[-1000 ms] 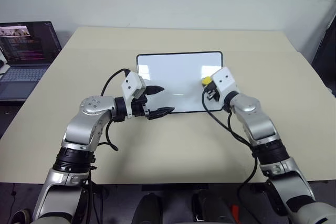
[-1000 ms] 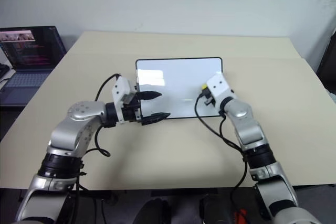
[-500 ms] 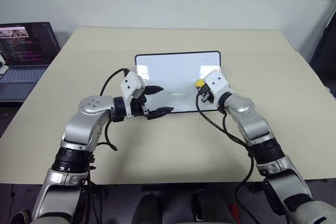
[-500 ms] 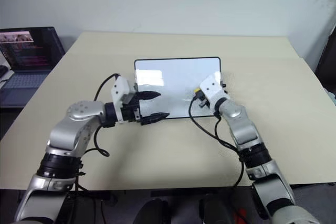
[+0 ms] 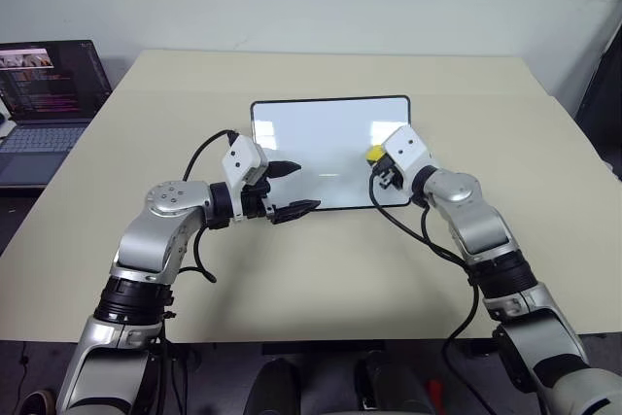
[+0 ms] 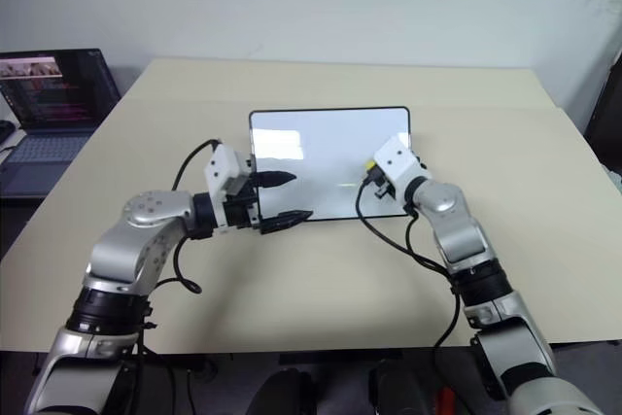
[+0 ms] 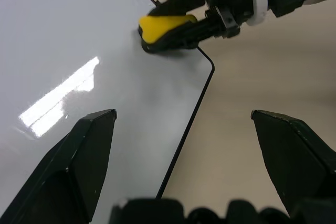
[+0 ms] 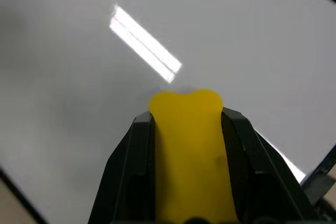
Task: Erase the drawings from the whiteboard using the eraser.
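Observation:
The yellow eraser (image 5: pixel 373 154) is still over the whiteboard (image 5: pixel 321 143), so it's too early to let go. The eraser should go about 13 cm across, toward the beige tabletop to the right of the whiteboard, and about 5 cm down in my right gripper before its release.
The whiteboard (image 5: pixel 321 143) lies flat at the middle of the table, white with a thin black frame. My right gripper (image 5: pixel 377 158) is shut on the yellow eraser (image 5: pixel 373 154), whose dark underside rests on the board near its right edge (image 7: pixel 165 27). In the right wrist view the eraser (image 8: pixel 186 145) sits between the two black fingers (image 8: pixel 134 150). My left gripper (image 5: pixel 292 189) stands open over the board's near left part, holding nothing. The drawings are out of view; the board surface I see is plain white with glare streaks.
A dark open laptop (image 5: pixel 49 94) stands at the far left, off the table. The beige table (image 5: pixel 311 279) has bare room in front of the board and on both sides. Black cables hang from both wrists.
My right wrist has turned, and the eraser has slid slightly leftward on the board's right part. The left arm has kept still.

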